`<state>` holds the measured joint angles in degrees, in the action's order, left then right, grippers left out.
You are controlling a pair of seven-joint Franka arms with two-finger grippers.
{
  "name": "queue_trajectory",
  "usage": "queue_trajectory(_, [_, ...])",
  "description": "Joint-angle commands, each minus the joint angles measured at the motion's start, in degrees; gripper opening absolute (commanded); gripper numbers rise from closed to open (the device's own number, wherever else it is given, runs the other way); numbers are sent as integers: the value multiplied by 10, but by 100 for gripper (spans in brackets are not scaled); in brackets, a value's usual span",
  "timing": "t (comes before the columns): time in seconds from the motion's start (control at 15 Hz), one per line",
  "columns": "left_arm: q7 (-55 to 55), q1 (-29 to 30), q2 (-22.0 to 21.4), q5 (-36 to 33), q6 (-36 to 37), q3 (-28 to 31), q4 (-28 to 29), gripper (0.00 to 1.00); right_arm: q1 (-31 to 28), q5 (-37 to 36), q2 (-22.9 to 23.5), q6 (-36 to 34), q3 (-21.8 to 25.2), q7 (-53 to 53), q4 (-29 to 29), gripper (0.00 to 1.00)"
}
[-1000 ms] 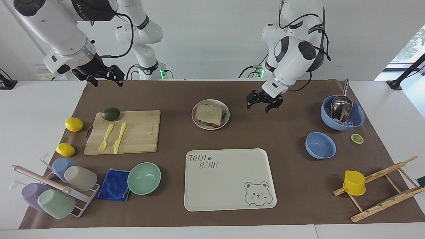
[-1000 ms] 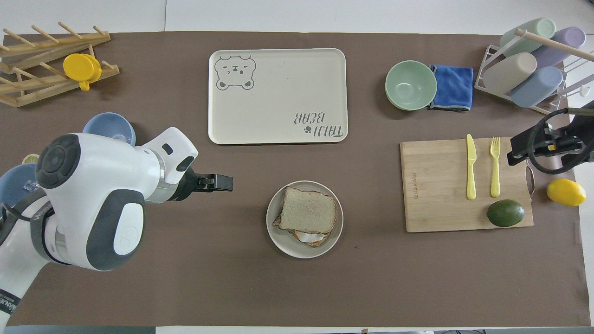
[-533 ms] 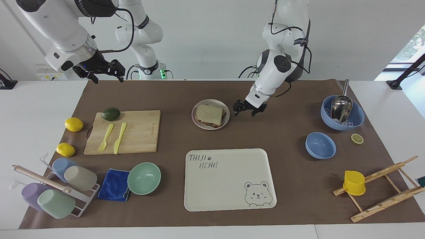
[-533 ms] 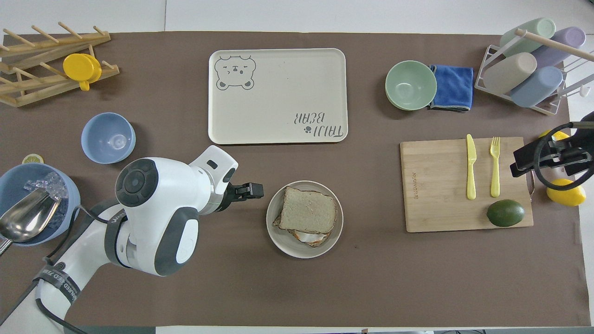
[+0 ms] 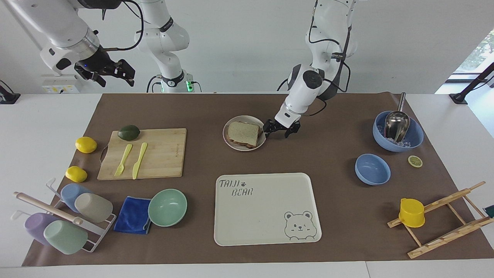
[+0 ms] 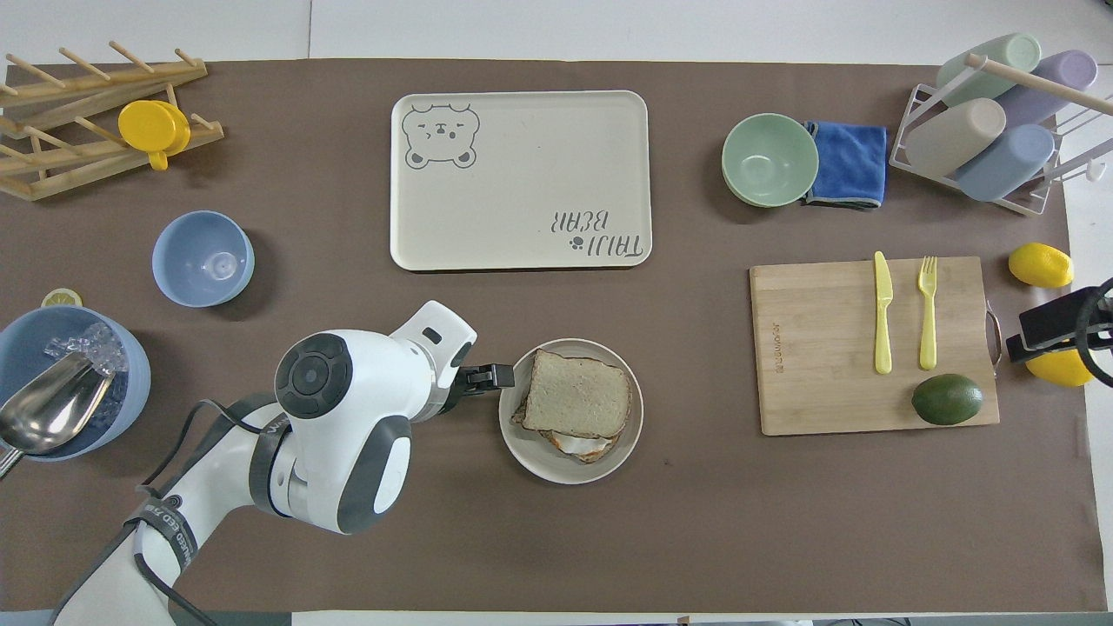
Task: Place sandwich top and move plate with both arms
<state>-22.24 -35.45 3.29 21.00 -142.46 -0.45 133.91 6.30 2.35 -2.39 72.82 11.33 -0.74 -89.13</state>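
Observation:
A stacked sandwich (image 6: 576,396) covers the middle of the plate, so my left gripper should next grab the plate by its bare rim (image 6: 507,402) to move it.
The sandwich top (image 5: 242,132) lies flat on a stacked sandwich on the round beige-grey plate (image 5: 241,148), in the middle of the mat. In the overhead view the slice (image 6: 578,400) covers the sandwich, with a bit of egg showing under its near edge, and the plate's rim (image 6: 530,452) is bare. My left gripper (image 5: 276,134) is low and open, right beside the plate's rim toward the left arm's end; it also shows in the overhead view (image 6: 500,377). My right gripper (image 5: 112,77) is open, empty and raised over the table's edge at the right arm's end (image 6: 1043,326).
A cream bear tray (image 5: 266,208) lies farther from the robots than the plate. A cutting board (image 5: 154,154) with avocado, fork and knife, two lemons, a mint bowl (image 5: 167,207) and a cup rack are toward the right arm's end. Blue bowls (image 5: 372,168) and a wooden rack are toward the left arm's end.
My left gripper has swung in from the left arm's end and come down to the plate's rim. My right gripper has risen and drawn back toward its end of the table.

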Motion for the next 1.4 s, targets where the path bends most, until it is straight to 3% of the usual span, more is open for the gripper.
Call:
queue_trajectory(0.0, [-10, -24, 8, 15, -43, 8, 17, 100, 2, -12, -31, 71, 4, -21, -69, 100])
queue_trajectory(0.07, [-13, -37, 13, 17, -52, 8, 18, 100, 3, -11, -42, 84, 3, -20, -92, 100])
queue_trajectory(0.2, [-16, -38, 16, 17, -56, 8, 19, 90, 2, -10, -44, 87, 1, -21, -97, 100])
queue_trajectory(0.33, [-16, -39, 15, 17, -55, 8, 19, 76, 3, -9, -42, 77, -2, -21, -91, 100])
queue_trajectory(0.53, [-14, -40, 15, 17, -53, 8, 19, 45, 2, -10, -39, 61, -2, -21, -80, 100])
queue_trajectory(0.73, [-14, -41, 15, 17, -52, 7, 19, 26, 3, -11, -38, 69, -10, -14, -76, 100])
queue_trajectory(0.93, [-14, -42, 15, 17, -52, 7, 19, 0, 2, -11, -38, 76, -10, -16, -76, 100])
queue_trajectory(1.33, [-15, -40, 15, 19, -48, 7, 18, 0, -3, -10, -39, 73, -10, -15, -79, 100])
